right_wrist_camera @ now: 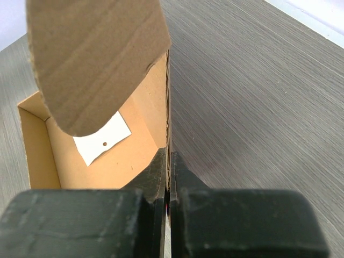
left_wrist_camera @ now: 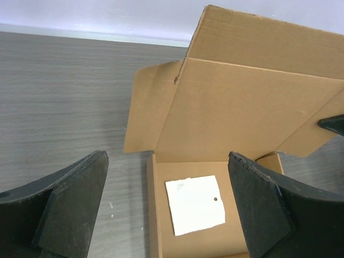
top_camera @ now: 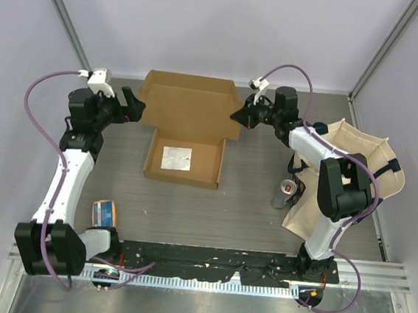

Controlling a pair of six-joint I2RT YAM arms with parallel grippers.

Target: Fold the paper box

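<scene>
I need to fold the lid's side flap in and bring the lid over, so next my left gripper has to grab the lid's side flap, opposite my right gripper.
The brown cardboard paper box stands mid-table with its lid raised toward the back. A white label lies on its floor. My left gripper is open and empty, just off the lid's left side flap. In the left wrist view it looks over the box's left wall and the lid. My right gripper is shut on the lid's right edge. In the right wrist view it pinches the cardboard edge, below the rounded side flap.
A beige tote bag lies at the right under the right arm. A small can stands beside it. An orange-and-blue packet lies at the front left. Grey walls close in the table on three sides.
</scene>
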